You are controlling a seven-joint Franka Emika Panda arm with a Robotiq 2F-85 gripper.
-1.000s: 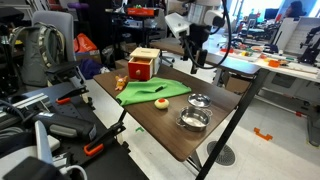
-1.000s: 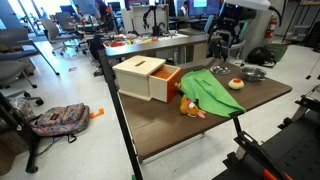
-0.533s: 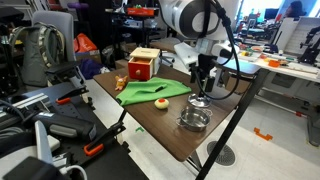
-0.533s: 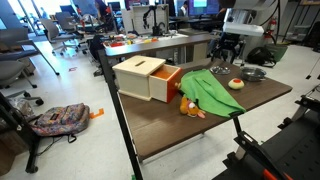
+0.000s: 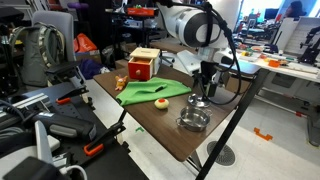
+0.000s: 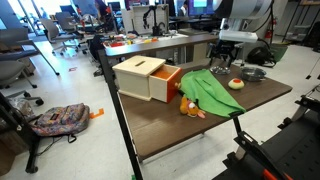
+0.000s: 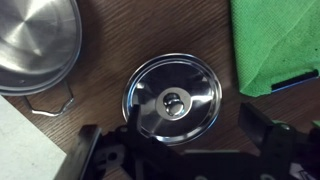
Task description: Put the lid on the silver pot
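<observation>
I should next grab the lid's central knob from above. The lid then stays flat, its rim free, to go on the silver pot.
The lid is small, round and shiny with a central knob, and lies flat on the brown table. My gripper is open, its two dark fingers spread on either side of the lid, just above it. The silver pot sits next to the lid with its wire handle towards me. In both exterior views the gripper hangs low over the lid, with the pot beside it near the table edge.
A green cloth lies close beside the lid, with a yellow object beside it. A wooden box with an open red drawer stands further along. The table edge runs near the pot.
The arm has swung in from high behind the table and come down over the lid. The lid and the pot have not moved.
</observation>
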